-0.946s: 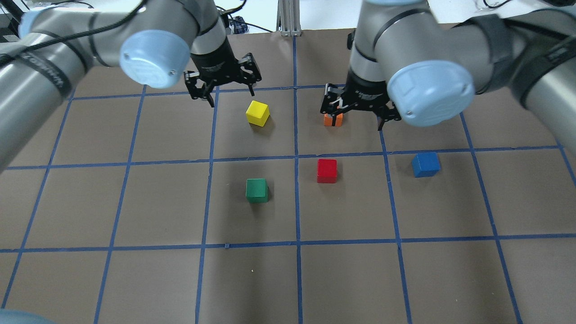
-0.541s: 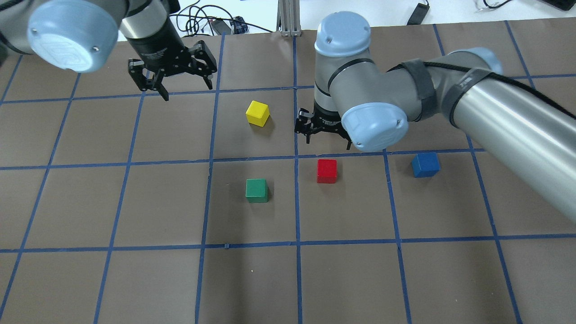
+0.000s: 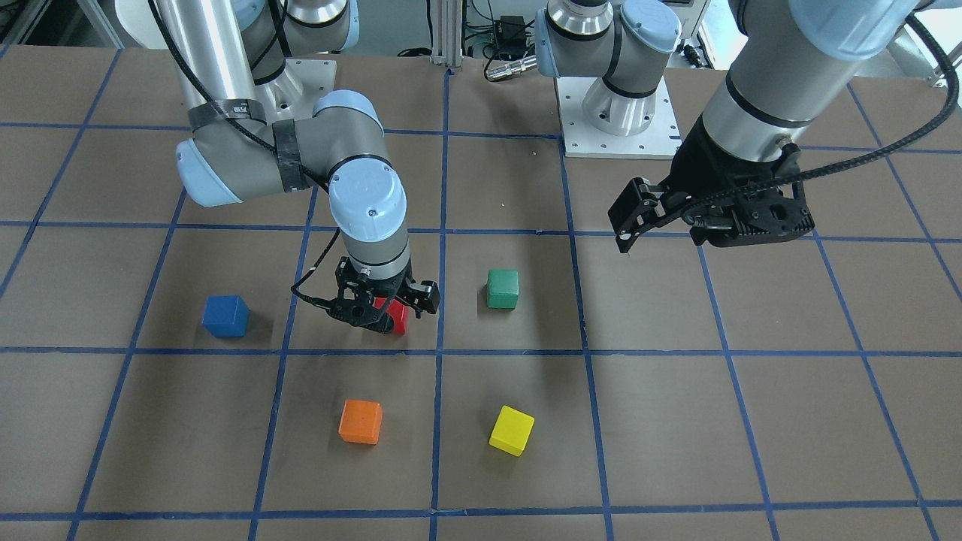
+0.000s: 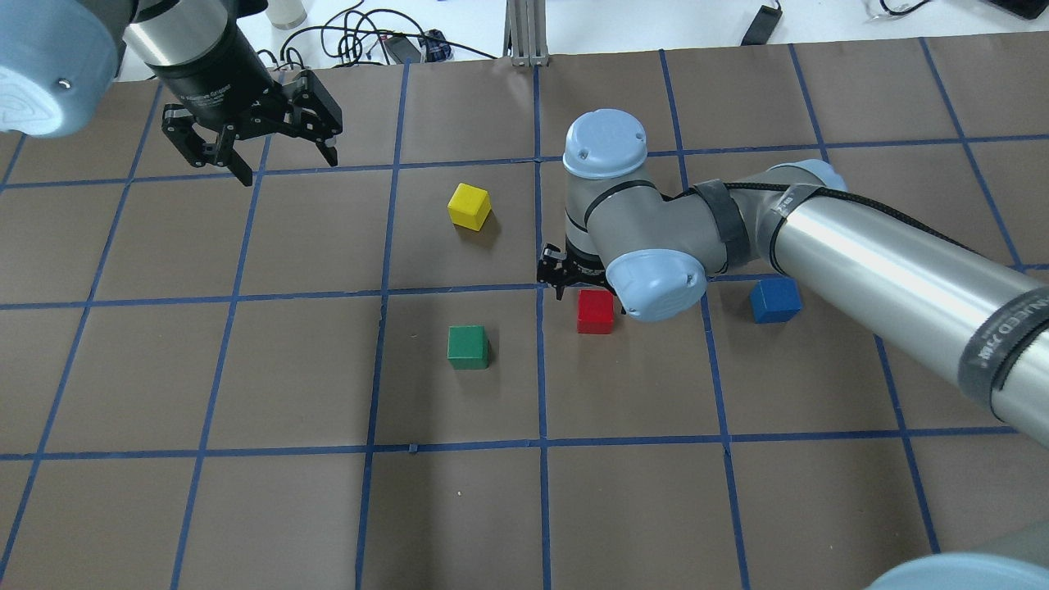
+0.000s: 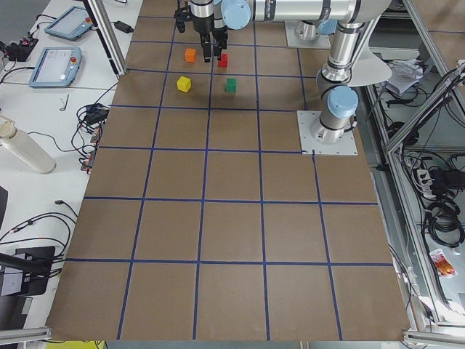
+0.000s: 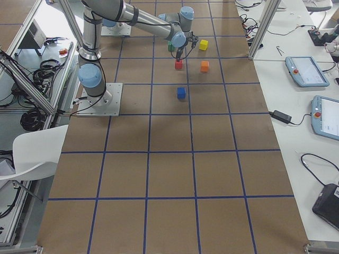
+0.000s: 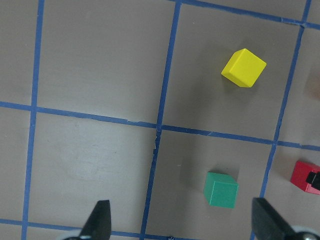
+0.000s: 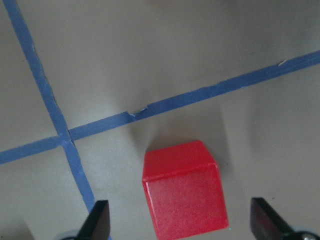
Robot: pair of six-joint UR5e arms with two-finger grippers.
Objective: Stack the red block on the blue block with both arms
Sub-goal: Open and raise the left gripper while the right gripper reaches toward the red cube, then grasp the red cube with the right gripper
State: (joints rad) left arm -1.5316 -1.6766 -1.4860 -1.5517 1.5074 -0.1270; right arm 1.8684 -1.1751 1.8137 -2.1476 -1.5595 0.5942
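Note:
The robot's right gripper needs to grab the red block by its opposite sides next, so that it can stack it on the blue block [image 3: 225, 315].
The red block [image 4: 595, 313] sits on the brown table near the centre. My right gripper [image 4: 592, 297] is open and low over it, and the block is not gripped. In the right wrist view the red block [image 8: 184, 190] lies between the two open fingertips [image 8: 97, 220]. The blue block [image 4: 774, 300] sits one grid cell to the right of the red block, beside the right arm. It also shows in the front view [image 3: 225, 315]. My left gripper [image 4: 288, 168] is open and empty, raised above the far left of the table.
A yellow block [image 4: 470, 206] and a green block [image 4: 468, 347] sit left of the red one. An orange block [image 3: 361, 421] lies beyond the red block, hidden under the right arm in the overhead view. Blue tape lines grid the table.
My right gripper has moved from the orange block toward me and come down over the red block. My left gripper has swung left, away from the yellow block.

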